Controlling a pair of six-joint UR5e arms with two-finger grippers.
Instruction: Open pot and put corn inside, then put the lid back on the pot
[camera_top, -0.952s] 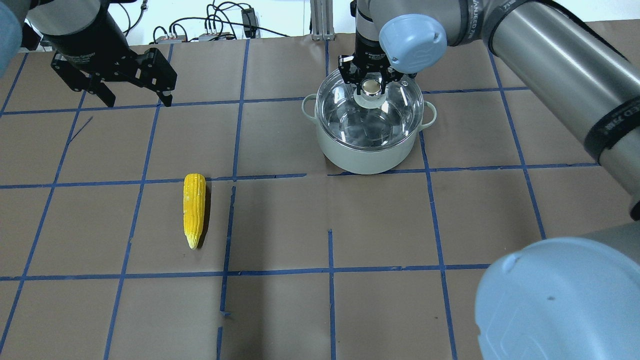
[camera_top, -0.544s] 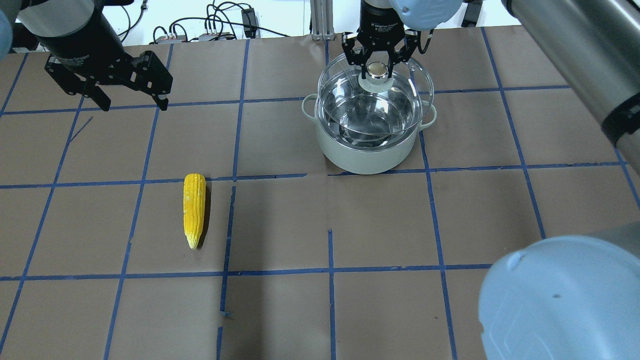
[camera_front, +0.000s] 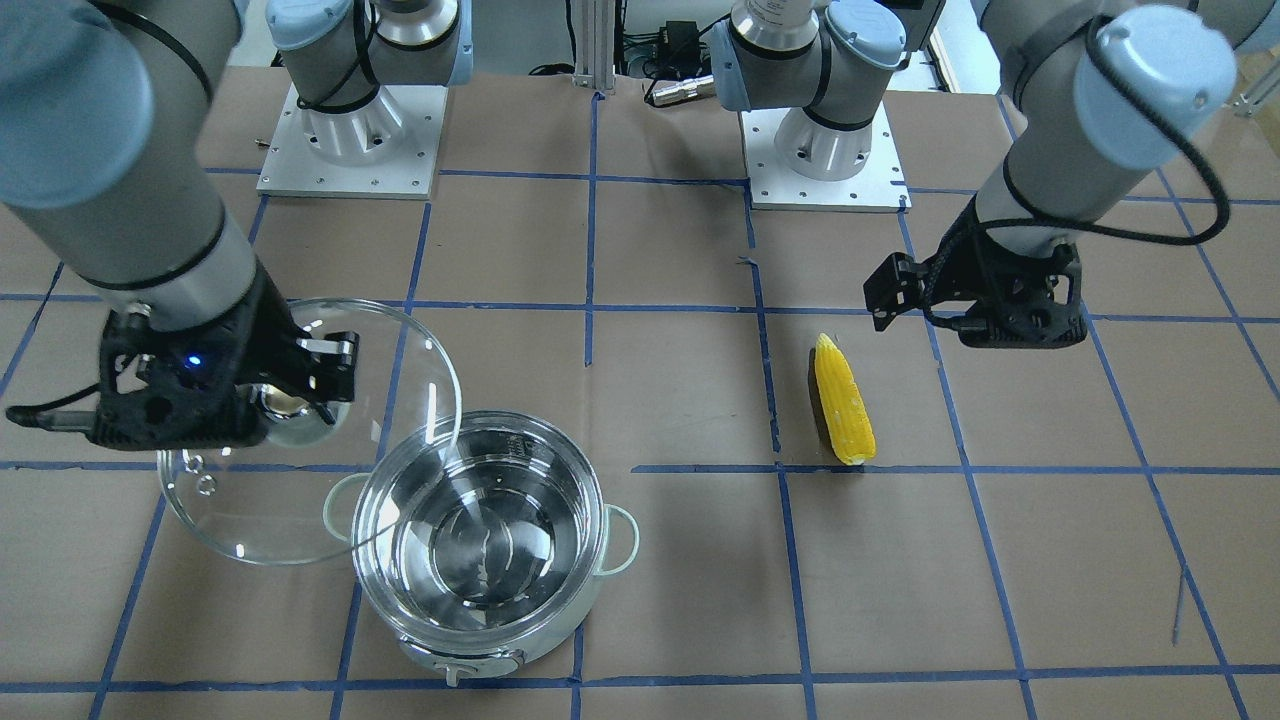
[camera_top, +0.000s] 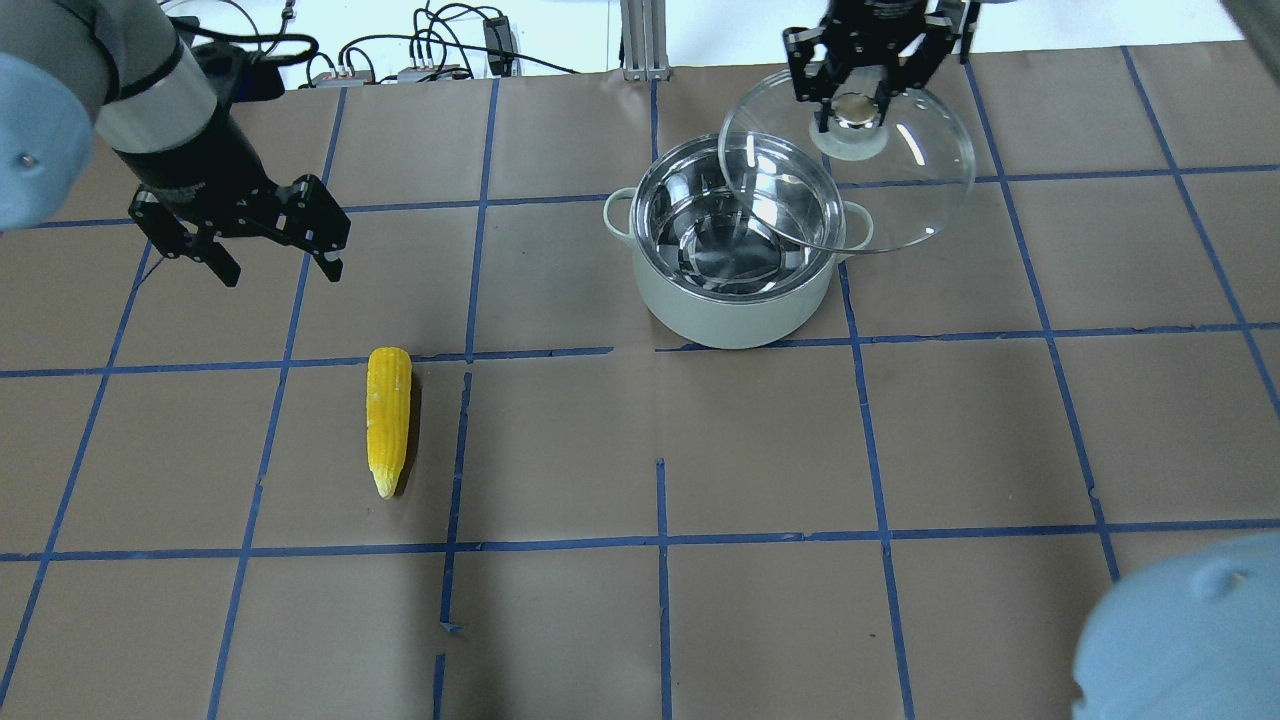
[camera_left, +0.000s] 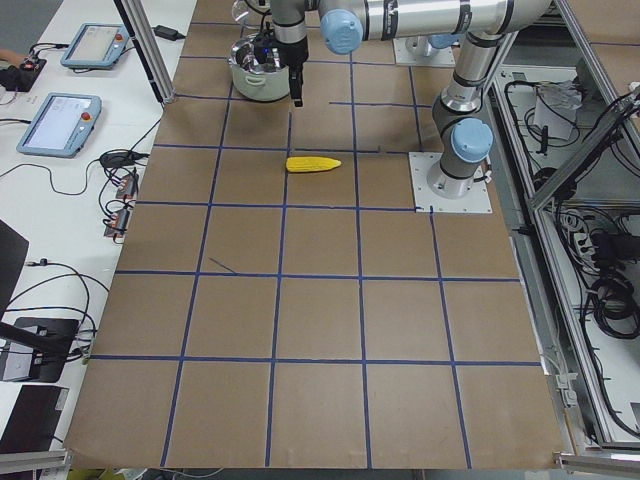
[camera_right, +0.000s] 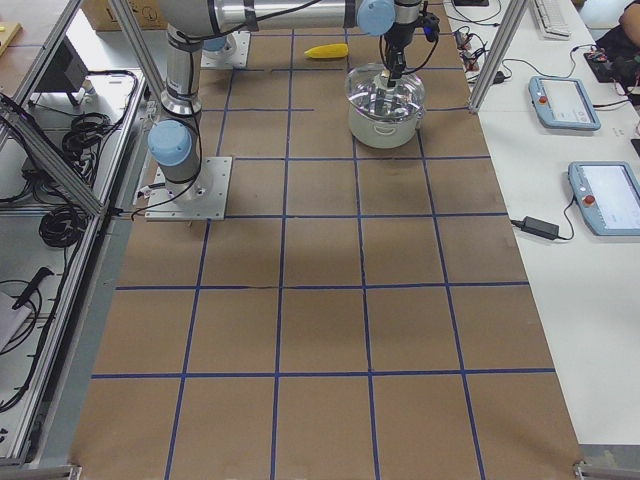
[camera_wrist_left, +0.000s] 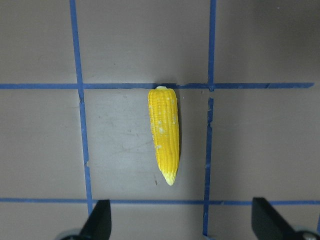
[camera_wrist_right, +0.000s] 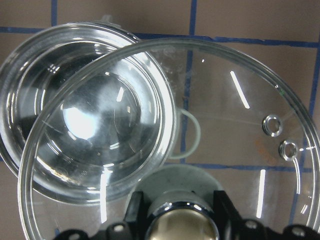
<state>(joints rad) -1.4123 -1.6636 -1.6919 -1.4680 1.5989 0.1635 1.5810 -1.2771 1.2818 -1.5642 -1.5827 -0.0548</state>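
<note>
I need to put the yellow corn inside the pot (camera_front: 480, 540), so my left gripper should next grip it around its body (camera_front: 843, 400).
The steel pot (camera_top: 735, 315) stands open at the far centre of the table and looks empty inside; it also shows in the front view (camera_front: 480, 655) and the right wrist view (camera_wrist_right: 80, 125). My right gripper (camera_top: 853, 105) is shut on the knob of the glass lid (camera_top: 920, 190). It holds the lid in the air, offset to the pot's right and overlapping the rim (camera_front: 250, 510) (camera_wrist_right: 225, 150). The yellow corn (camera_top: 389, 420) lies flat on the table to the left (camera_front: 843, 400) (camera_wrist_left: 164, 140). My left gripper (camera_top: 282, 265) is open and empty, raised beyond the corn's blunt end (camera_wrist_left: 182, 225).
The table is covered in brown paper with a blue tape grid (camera_top: 660, 350). Cables and boxes (camera_top: 430, 50) lie past the far edge. The two arm bases (camera_front: 345, 130) stand on the robot's side. My right arm's blue elbow joint (camera_top: 1180, 640) fills the near right corner.
My right gripper has lifted the lid off the pot and carried it up and to the right. My left gripper has moved closer to the corn.
</note>
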